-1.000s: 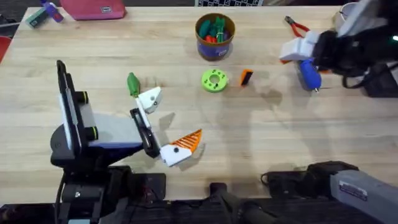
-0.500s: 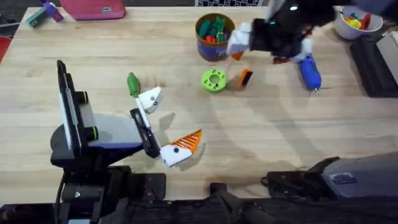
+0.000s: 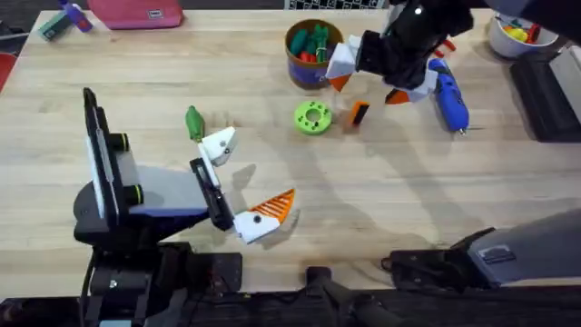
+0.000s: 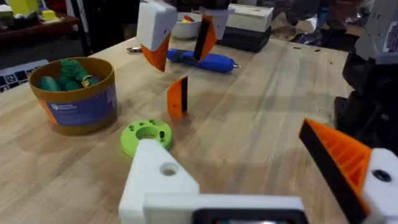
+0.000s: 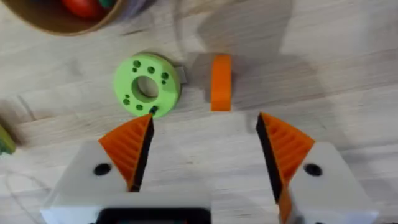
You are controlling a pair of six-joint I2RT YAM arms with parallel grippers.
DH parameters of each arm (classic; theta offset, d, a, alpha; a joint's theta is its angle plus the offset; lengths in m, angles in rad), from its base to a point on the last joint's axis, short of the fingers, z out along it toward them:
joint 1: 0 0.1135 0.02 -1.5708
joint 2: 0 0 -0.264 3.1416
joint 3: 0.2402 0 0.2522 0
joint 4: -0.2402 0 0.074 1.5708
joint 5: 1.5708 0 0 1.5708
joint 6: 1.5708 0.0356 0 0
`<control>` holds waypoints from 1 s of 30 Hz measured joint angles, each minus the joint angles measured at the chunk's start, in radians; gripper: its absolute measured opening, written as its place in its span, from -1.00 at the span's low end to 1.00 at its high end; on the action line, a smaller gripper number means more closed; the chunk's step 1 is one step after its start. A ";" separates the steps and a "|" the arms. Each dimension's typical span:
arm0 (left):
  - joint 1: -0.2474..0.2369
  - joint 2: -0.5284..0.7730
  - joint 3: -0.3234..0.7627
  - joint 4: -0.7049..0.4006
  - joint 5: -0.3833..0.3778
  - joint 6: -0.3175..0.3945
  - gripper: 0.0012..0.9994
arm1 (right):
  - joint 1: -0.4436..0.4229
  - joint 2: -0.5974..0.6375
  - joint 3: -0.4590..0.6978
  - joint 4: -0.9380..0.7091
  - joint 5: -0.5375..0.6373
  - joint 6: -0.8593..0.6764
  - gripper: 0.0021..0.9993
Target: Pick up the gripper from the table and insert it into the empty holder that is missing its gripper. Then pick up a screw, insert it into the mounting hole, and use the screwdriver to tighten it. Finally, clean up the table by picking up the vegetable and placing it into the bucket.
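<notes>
Next, my right gripper grabs the loose orange gripper by its orange body point(image 3: 354, 111) to fill the empty holder point(image 3: 219, 145).
A small orange wedge with a black face stands on the table next to a lime-green disc point(image 3: 313, 118). My right gripper point(image 3: 368, 80) hovers open just above it, and its orange fingertips point(image 5: 130, 148) straddle the wedge point(image 5: 221, 81) from short of it. My left gripper point(image 3: 245, 178) rests open at the lower left. One of its fingers is the holder point(image 3: 218, 143) with a bare white top point(image 4: 158, 177). The vegetable point(image 3: 193, 123) lies beside the holder. The blue screwdriver point(image 3: 449, 100) lies to the right. The bucket point(image 3: 314, 53) stands behind the disc.
A white bowl point(image 3: 517, 32) with small parts sits at the back right corner, and a dark tray point(image 3: 545, 95) lies along the right edge. A pink case point(image 3: 136, 13) lies at the back left. Bare wood spans the table's middle and front.
My right arm has swung from the table's right side leftward past the screwdriver and now hangs over the loose orange wedge. The left arm has not moved.
</notes>
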 joint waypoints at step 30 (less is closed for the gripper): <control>0.000 0.000 0.000 0.000 0.000 0.000 0.97 | -0.036 0.189 0.000 0.022 -0.014 -0.081 -0.09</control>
